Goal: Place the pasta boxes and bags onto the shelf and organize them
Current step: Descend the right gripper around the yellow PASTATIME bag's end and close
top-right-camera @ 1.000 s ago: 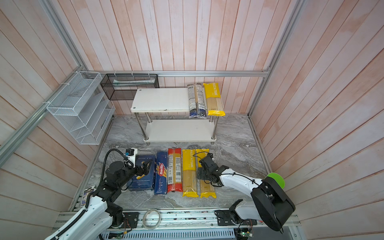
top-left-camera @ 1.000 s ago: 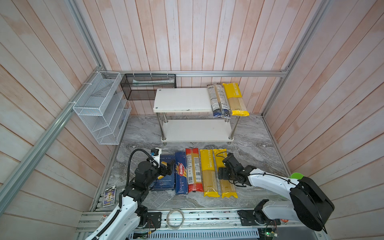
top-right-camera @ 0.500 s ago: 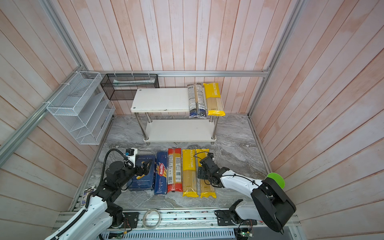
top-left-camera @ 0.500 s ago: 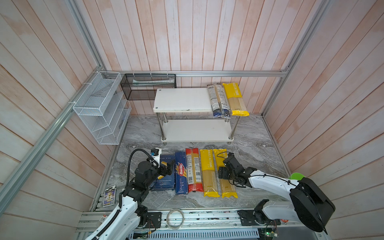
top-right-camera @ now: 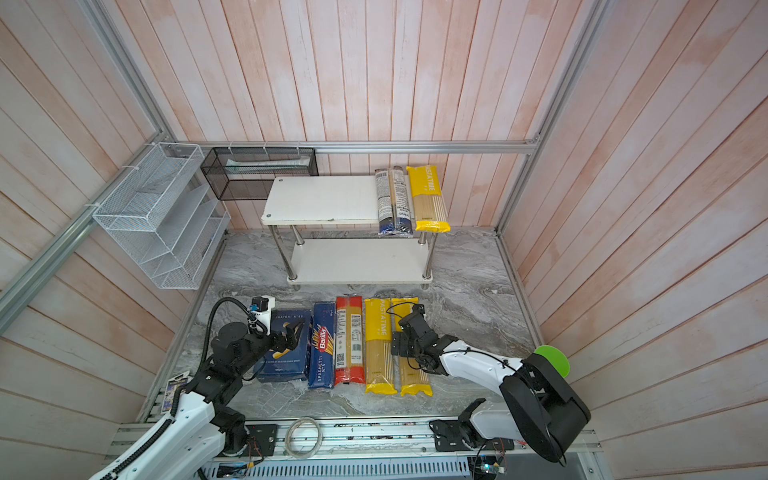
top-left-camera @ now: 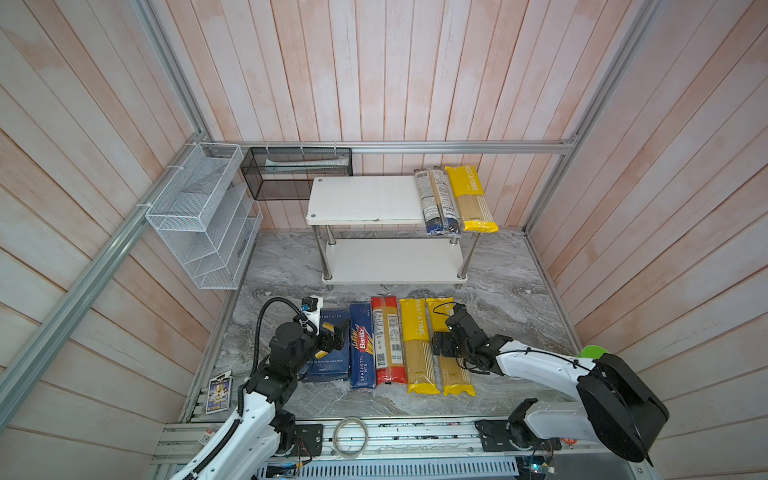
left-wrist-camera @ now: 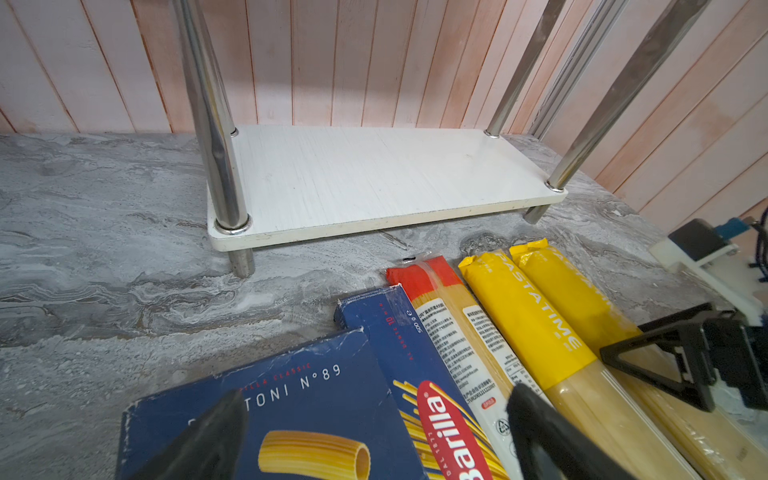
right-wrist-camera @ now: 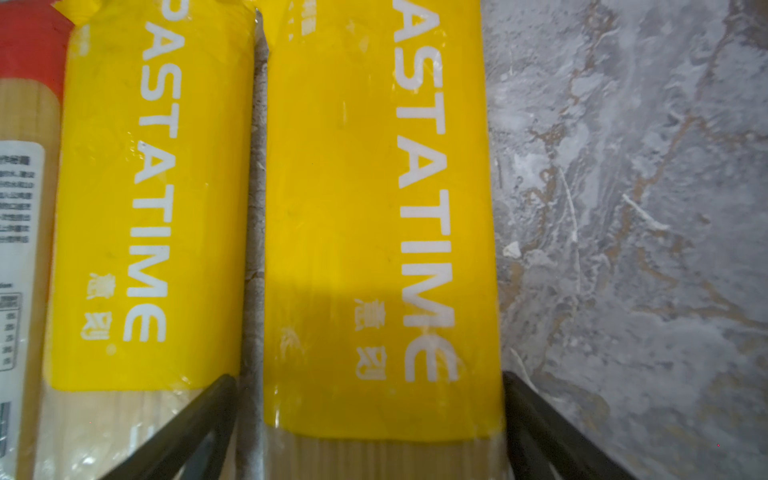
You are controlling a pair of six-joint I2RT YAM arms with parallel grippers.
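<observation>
My fingers are low on either side of the rightmost yellow bag, so it is now time to close my right gripper. Closing now would catch it.
The white two-tier shelf [top-left-camera: 365,199] [top-right-camera: 320,199] stands at the back, its lower tier [left-wrist-camera: 374,174] bare. On its top tier lie a dark blue and clear bag [top-left-camera: 438,203] and a yellow bag [top-left-camera: 473,199]. In a row on the floor lie the wide rigatoni box [top-left-camera: 330,368] [left-wrist-camera: 316,399], the narrow spaghetti box [top-left-camera: 360,353] [left-wrist-camera: 399,332], a red-ended bag [top-left-camera: 388,340] and two yellow bags [top-left-camera: 417,345] [top-left-camera: 455,378]. My left gripper [top-left-camera: 334,336] [left-wrist-camera: 376,401] hovers open over the two boxes. My right gripper [top-left-camera: 442,345] [right-wrist-camera: 368,376] is open, its fingers either side of the rightmost yellow bag [right-wrist-camera: 374,208].
A white wire-mesh organiser [top-left-camera: 199,216] hangs on the left wall and a black mesh basket [top-left-camera: 295,174] on the back wall beside the shelf. A small card [top-left-camera: 219,395] lies at the floor's front left. A cable coil [top-left-camera: 350,432] sits on the front rail.
The right wrist has shifted very slightly over the rightmost yellow bag. The left arm and all the packs stay where they were.
</observation>
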